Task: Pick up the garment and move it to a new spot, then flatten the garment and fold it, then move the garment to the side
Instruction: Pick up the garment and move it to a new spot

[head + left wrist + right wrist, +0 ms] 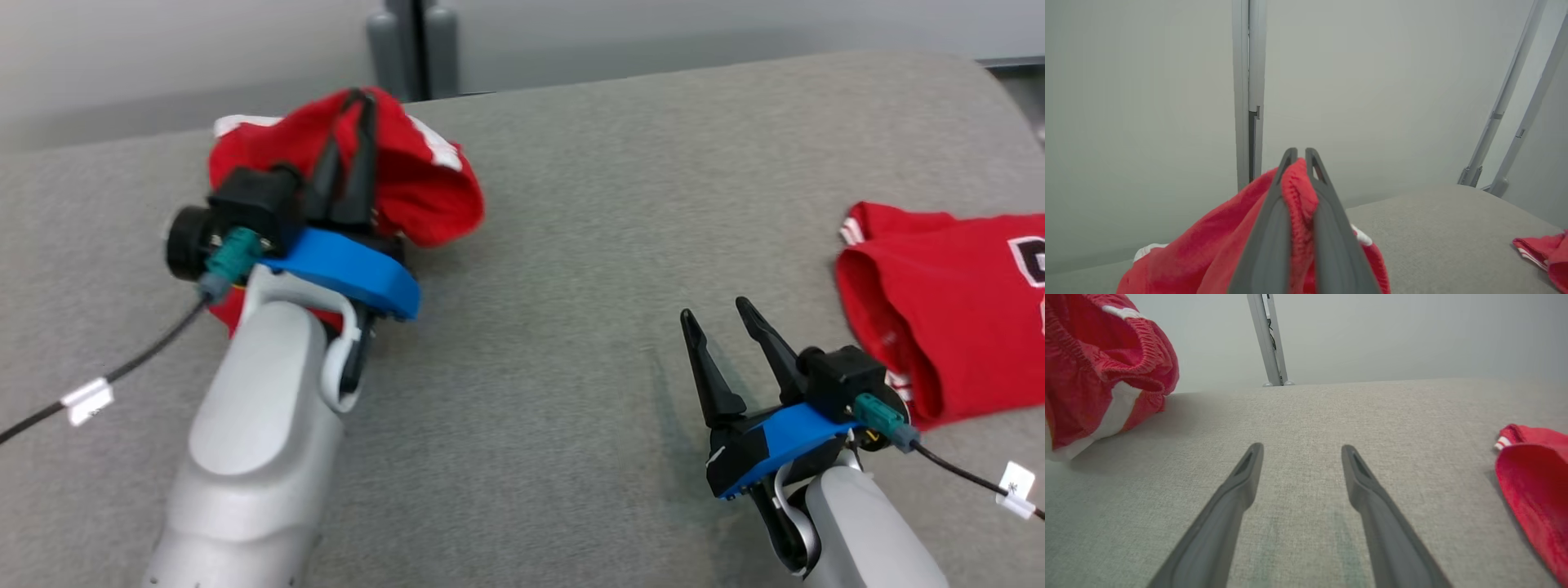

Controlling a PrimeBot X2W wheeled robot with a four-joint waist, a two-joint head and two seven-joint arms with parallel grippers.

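Note:
The garment next needs to be taken by its gathered waistband edge (468,196) with the robot's right gripper. The waistband edge stands out open, while the slack red cloth (279,145) hangs bunched.
A red garment (408,175) with white stripes is bunched up at the far left of the grey padded table (571,204). My left gripper (362,100) is shut on its fabric, and the left wrist view has a red fold (1298,196) pinched between the two fingers, lifted off the table. In the right wrist view the same garment (1098,371) hangs at the upper left. My right gripper (717,310) stands open low over bare table, fingers spread (1300,449), with nothing between them.
A second red garment (947,302) with white trim and a dark print lies flat at the right edge, also seen as red cloth (1535,477) right of my right gripper. A grey post (418,45) stands behind the table's far edge. Cables (106,384) trail from both wrists.

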